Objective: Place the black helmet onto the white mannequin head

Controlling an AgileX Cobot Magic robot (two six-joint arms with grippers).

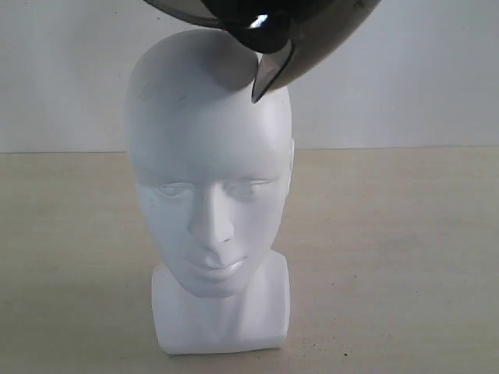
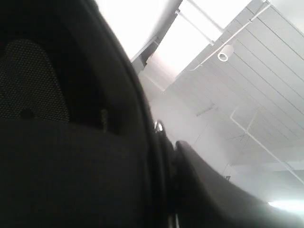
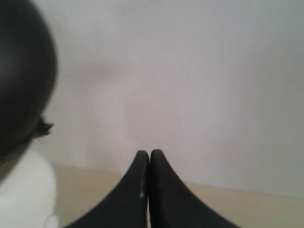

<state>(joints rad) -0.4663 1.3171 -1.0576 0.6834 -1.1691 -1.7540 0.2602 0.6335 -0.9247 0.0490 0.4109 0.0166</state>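
The helmet's visor hangs tilted above the top of the mannequin head. My left gripper keeps hold of the helmet from here until the helmet is lower.
The white mannequin head (image 1: 209,179) stands upright on its squarish base on the beige table (image 1: 405,257), facing the exterior camera. The black helmet (image 1: 312,39) hovers just above its crown, tilted, with the smoky visor's corner (image 1: 269,78) hanging over the forehead. Most of the helmet is cut off by the frame's top. In the left wrist view the helmet's dark padded inside (image 2: 57,156) fills the left half of the picture, and my left gripper (image 2: 168,152) is shut on its rim. My right gripper (image 3: 149,154) is shut on nothing, beside the helmet's shell (image 3: 21,71) and the head (image 3: 23,194).
A plain white wall (image 1: 413,86) rises behind the table. The left wrist view looks up at a white ceiling with pipes and a round fixture (image 2: 224,53). Neither arm shows in the exterior view.
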